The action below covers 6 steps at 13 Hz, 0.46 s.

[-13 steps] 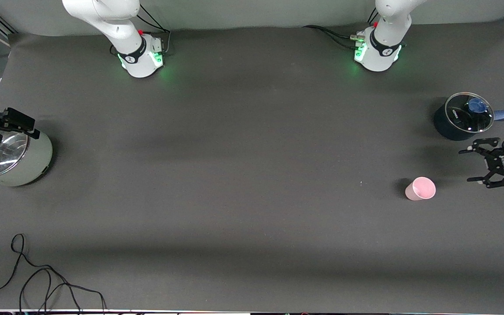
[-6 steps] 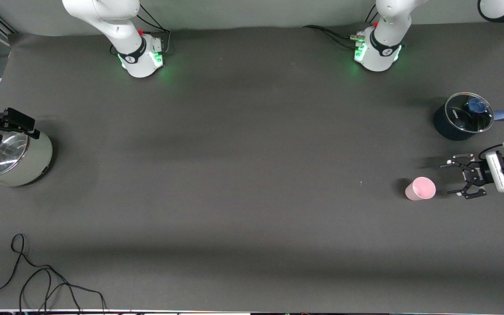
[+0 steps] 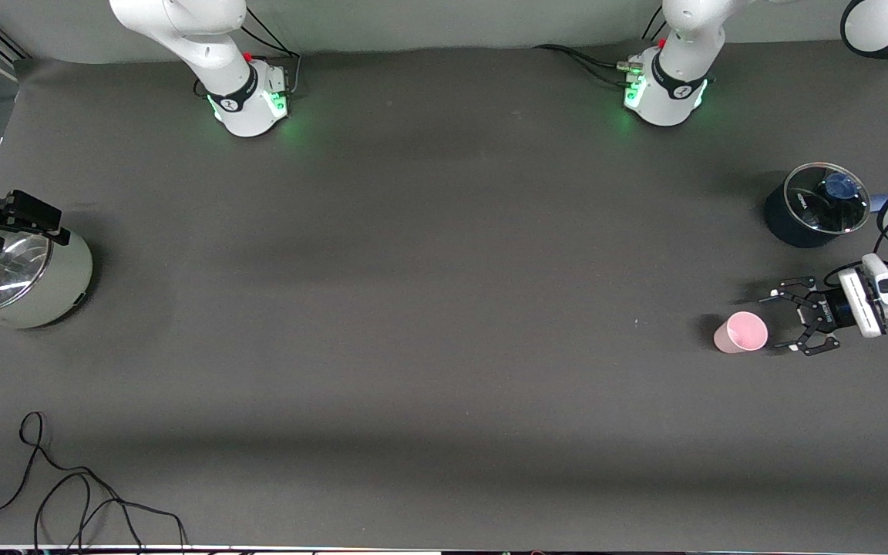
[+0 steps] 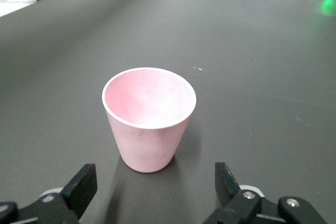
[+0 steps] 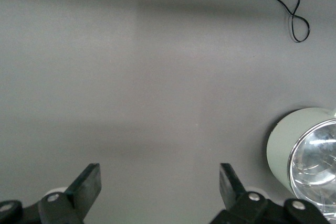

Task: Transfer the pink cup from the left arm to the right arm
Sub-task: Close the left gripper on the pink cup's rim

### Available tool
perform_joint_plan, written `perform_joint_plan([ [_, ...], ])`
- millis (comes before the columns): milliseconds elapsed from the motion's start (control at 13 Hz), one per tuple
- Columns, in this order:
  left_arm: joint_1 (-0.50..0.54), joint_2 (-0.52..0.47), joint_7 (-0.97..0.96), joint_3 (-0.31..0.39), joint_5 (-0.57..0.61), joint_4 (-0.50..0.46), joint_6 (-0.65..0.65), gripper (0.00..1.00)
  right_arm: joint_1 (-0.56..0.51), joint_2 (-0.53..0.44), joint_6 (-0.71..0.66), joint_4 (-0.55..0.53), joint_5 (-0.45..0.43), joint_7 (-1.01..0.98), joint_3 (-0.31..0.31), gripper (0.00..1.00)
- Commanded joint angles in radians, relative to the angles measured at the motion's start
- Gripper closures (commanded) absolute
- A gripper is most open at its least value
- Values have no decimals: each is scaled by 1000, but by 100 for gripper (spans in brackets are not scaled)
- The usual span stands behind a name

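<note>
My left gripper grabs the pink cup by its tapered lower body (image 3: 724, 341) (image 4: 148, 149) next. That leaves the cup's rim free for my right gripper.
The pink cup (image 3: 741, 333) stands upright with its mouth up, toward the left arm's end of the table. My left gripper (image 3: 782, 321) hangs low right beside it, open, with its black linkage fingers pointing at the cup. In the left wrist view the pink cup (image 4: 149, 119) sits just ahead of the left gripper (image 4: 153, 183), not between the fingertips and apart from them. My right gripper (image 3: 24, 220) waits to one side of a pale green pot at the right arm's end. The right gripper (image 5: 159, 178) is open with only bare table between its fingers.
A dark blue pot (image 3: 808, 210) with a glass lid and a blue handle stands farther from the front camera than the cup. The pale green pot (image 3: 43, 289) has a glass lid and also shows in the right wrist view (image 5: 294, 150). A black cable (image 3: 66, 493) lies near the front edge.
My left gripper has moved from beside the dark blue pot down toward the pink cup, still open. The cup and the right arm have not moved.
</note>
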Motion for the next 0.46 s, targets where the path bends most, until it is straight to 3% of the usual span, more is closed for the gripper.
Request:
perform_joint_plan([
  [0, 9, 38, 47, -11, -49, 6, -18, 0, -11, 9, 4, 22, -5, -12, 3, 0],
  [386, -8, 60, 67, -34, -111, 7, -2, 0, -9, 16, 4, 27, -4, -11, 3, 0],
])
